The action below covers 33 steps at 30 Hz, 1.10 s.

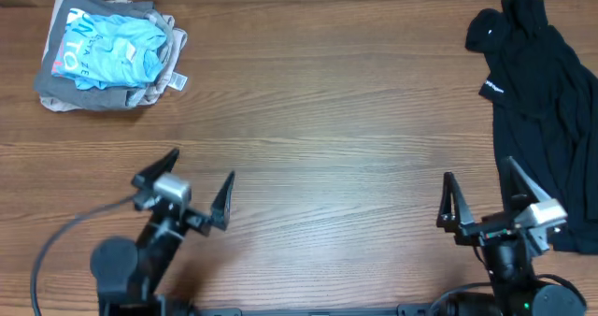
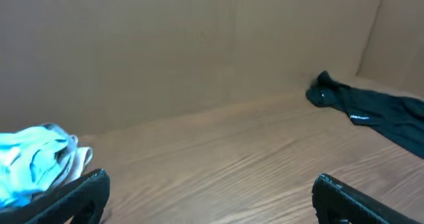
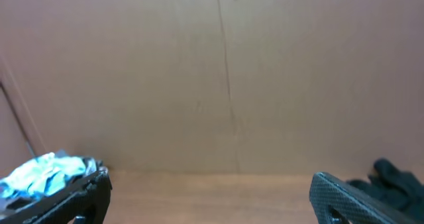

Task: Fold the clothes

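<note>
The robot's right gripper will next grab the bunched outer folds of the black garment beyond the logo, to draw the garment open for folding.
A limp black garment with a small white logo lies crumpled along the table's right side; it also shows at the far right in the left wrist view, and a bit of it in the right wrist view. My left gripper is open and empty near the front left, its fingers wide apart in its wrist view. My right gripper is open and empty near the front right, just left of the garment's lower edge; its wrist view shows its fingers apart.
A pile of folded clothes, light blue on top of grey and beige, sits at the back left; it also shows in the left wrist view. A brown cardboard wall stands behind the wooden table.
</note>
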Motion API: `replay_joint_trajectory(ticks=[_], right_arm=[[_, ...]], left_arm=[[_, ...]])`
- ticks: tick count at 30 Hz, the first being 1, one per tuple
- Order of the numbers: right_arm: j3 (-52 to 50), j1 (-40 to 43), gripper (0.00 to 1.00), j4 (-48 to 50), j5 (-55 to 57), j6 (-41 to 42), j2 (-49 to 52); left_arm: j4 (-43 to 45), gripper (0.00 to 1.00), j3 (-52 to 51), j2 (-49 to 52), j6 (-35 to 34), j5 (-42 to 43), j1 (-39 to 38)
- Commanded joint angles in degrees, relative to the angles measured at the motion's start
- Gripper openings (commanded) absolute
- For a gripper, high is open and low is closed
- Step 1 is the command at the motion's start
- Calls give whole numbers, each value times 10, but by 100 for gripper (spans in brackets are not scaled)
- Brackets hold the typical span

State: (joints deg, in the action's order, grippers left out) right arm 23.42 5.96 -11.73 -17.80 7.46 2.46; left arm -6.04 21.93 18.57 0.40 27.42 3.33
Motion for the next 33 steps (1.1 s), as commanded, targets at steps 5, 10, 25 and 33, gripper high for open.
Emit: replay_joint_trajectory(ticks=[5, 10, 25, 33], right_arm=[[162, -3, 100, -83, 12, -1, 179], [273, -3, 100, -150, 12, -16, 336], [779, 93, 100, -407, -18, -34, 962], [779, 217, 99, -350, 2, 48, 1069]], left_arm=[[-145, 100, 247, 268, 42, 57, -4], [-269, 100, 390, 402, 69, 53, -4], [-346, 100, 507, 555, 81, 11, -4], [-344, 100, 507, 560, 71, 9, -4]])
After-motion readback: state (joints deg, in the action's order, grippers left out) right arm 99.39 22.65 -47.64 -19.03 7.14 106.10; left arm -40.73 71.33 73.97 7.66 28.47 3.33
